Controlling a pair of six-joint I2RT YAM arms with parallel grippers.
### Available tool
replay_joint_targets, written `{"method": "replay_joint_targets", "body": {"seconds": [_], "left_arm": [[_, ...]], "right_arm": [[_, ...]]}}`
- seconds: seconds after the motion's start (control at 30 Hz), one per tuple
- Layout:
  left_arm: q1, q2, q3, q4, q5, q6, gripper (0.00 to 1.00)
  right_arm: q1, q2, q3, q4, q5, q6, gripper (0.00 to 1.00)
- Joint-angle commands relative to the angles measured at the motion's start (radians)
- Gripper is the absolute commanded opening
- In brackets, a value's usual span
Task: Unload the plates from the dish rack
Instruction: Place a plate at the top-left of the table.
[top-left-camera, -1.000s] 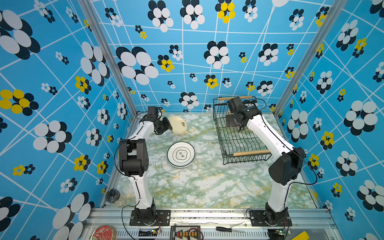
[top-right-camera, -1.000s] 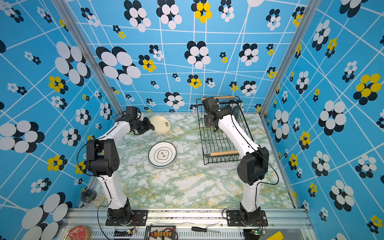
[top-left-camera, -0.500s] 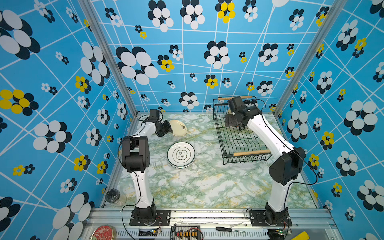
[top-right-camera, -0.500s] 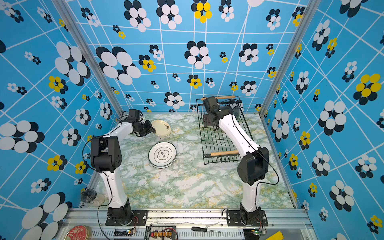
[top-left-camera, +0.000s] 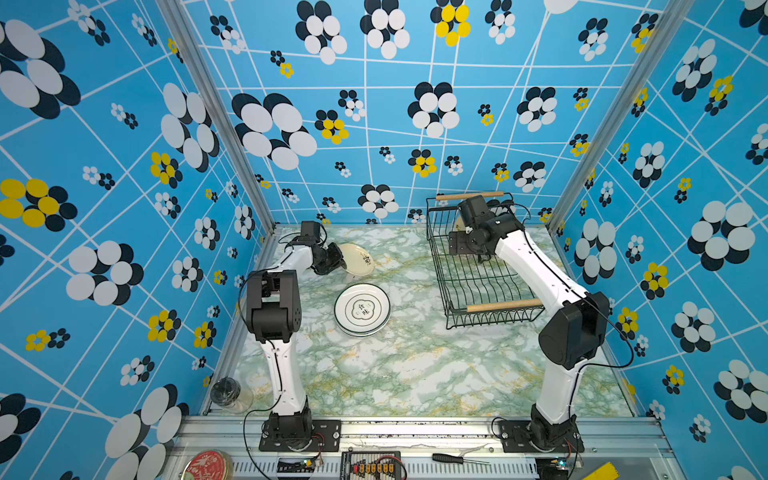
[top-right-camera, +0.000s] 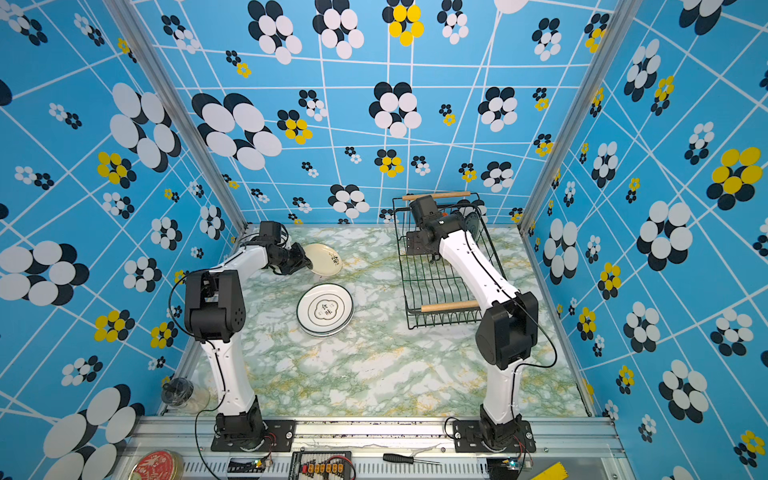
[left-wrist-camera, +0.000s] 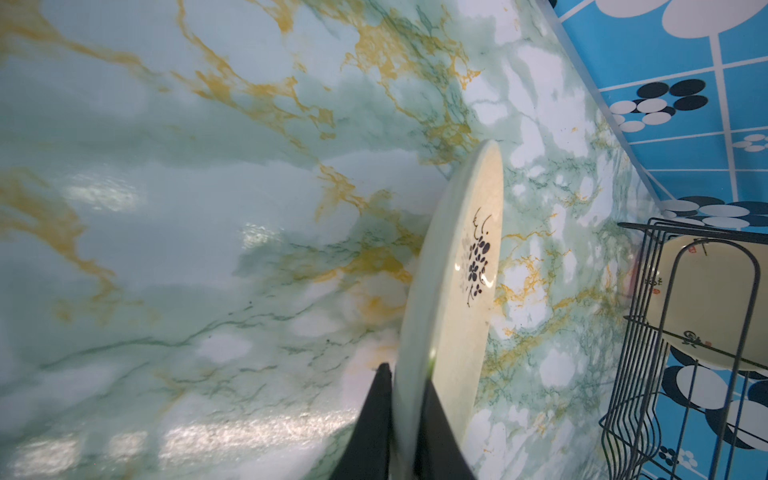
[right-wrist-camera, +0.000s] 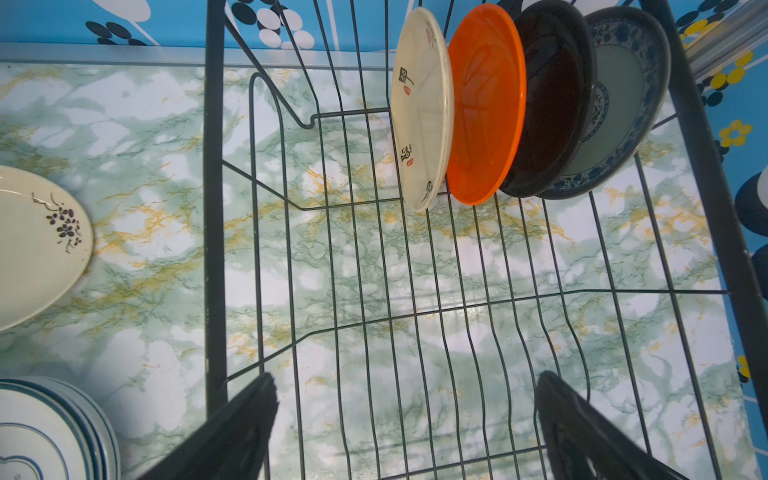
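My left gripper will open now: the cream plate's lower edge (top-left-camera: 371, 267) (left-wrist-camera: 493, 280) meets the marble tabletop beyond my fingers, so if released, the plate would lie flat.
My left gripper (left-wrist-camera: 407, 372) is shut on the rim of a cream plate (left-wrist-camera: 461, 282) with a dark flower sprig. That plate (top-left-camera: 357, 259) hangs tilted, low over the marble table at the back left. A stack of white plates (top-left-camera: 362, 309) with dark rims and a printed emblem lies flat mid-table. The black wire dish rack (top-left-camera: 478, 286) stands at the back right. My right gripper (right-wrist-camera: 406, 378) hovers open and empty inside it, over its wire floor. At the rack's far end stand a cream plate (right-wrist-camera: 422, 108), an orange plate (right-wrist-camera: 484, 108), a black plate (right-wrist-camera: 548, 99) and a teal-patterned plate (right-wrist-camera: 619, 104).
Blue flowered walls close in on three sides of the table. A glass jar (top-left-camera: 226, 392) sits at the front left corner. A red round tin lid (top-left-camera: 206, 465) and a screwdriver (top-left-camera: 453, 458) lie on the front rail, outside the work surface.
My left arm has brought the cream plate down and tipped it flatter, close to the table behind the white stack. The right arm has stayed put in the rack.
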Motion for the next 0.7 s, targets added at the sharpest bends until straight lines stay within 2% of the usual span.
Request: {"method": "replay_joint_targets", "body": {"seconds": [0.0, 0.17, 0.43, 0.67], "left_arm": [[0.009, 0.032, 0.027, 0.011, 0.028, -0.004, 0.17], [0.009, 0.039, 0.020, 0.019, 0.031, -0.005, 0.19], [0.009, 0.046, 0.012, 0.016, 0.028, 0.000, 0.28], [0.009, 0.055, 0.021, -0.018, 0.005, 0.009, 0.42]], "right_arm": [[-0.009, -0.046, -0.038, 0.049, -0.046, 0.017, 0.99], [-0.016, -0.077, -0.076, 0.090, -0.075, 0.023, 0.99], [-0.026, -0.086, -0.090, 0.094, -0.095, 0.029, 0.99], [-0.036, -0.100, -0.112, 0.105, -0.113, 0.027, 0.99]]}}
